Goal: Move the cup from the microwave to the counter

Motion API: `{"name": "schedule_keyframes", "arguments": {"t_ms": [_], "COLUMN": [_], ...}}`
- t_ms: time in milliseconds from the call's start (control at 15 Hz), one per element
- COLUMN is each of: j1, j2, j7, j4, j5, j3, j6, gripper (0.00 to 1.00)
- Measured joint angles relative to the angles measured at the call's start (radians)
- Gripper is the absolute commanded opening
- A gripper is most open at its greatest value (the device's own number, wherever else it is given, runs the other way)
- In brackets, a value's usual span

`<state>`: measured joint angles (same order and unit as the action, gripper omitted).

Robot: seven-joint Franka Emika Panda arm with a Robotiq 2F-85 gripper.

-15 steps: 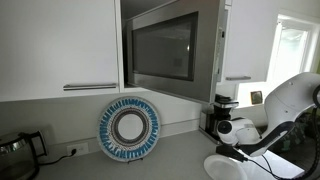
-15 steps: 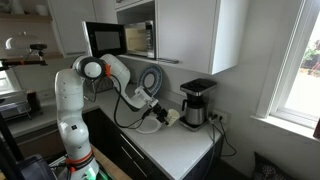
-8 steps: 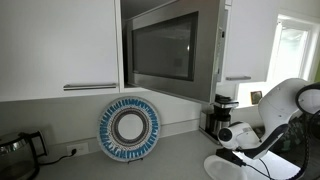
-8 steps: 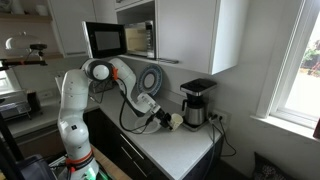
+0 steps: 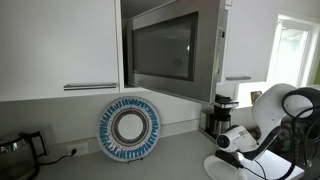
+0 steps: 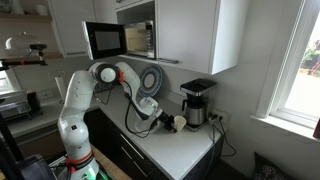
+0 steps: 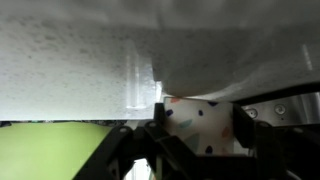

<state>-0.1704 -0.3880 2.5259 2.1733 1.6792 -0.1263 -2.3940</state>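
The cup's lower edge (image 7: 192, 101) meets its shadow on the counter and the cup would rest there if released, so it is now time for my gripper to open.
My gripper (image 7: 201, 112) is shut on the cup (image 7: 196, 126), a small whitish cup with coloured specks that sits between the two black fingers in the wrist view. In an exterior view the gripper (image 6: 168, 122) holds the cup (image 6: 179, 123) low over the light counter (image 6: 185, 152), just in front of the coffee maker. The stainless-steel microwave (image 5: 165, 48) hangs up high with its dark glass door swung open; it also shows in an exterior view (image 6: 108, 40). In an exterior view the gripper (image 5: 226, 141) hangs above the counter (image 5: 150, 165).
A black-and-steel coffee maker (image 6: 198, 102) stands at the wall, close behind the cup, and shows in an exterior view (image 5: 221, 112). A flat white plate (image 5: 226, 167) lies under the arm. A blue patterned plate (image 5: 129, 128) leans on the wall. A dark kettle (image 5: 14, 152) stands far off.
The arm has moved down and toward the coffee maker with the cup in the gripper, closer to the counter. Nothing else has moved.
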Motion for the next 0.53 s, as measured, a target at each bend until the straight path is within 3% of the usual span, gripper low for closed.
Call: {"name": "schedule_keyframes", "arguments": {"t_ms": [200, 533], "j1": [0.0, 0.001], "j2": [-0.011, -0.012], "j7": [0.003, 0.002], "j4": [-0.005, 0.001], "j5": [0.016, 0.023], "j3": [0.0, 0.004], "j6": [0.007, 0.021], "gripper": [1.0, 1.0]}}
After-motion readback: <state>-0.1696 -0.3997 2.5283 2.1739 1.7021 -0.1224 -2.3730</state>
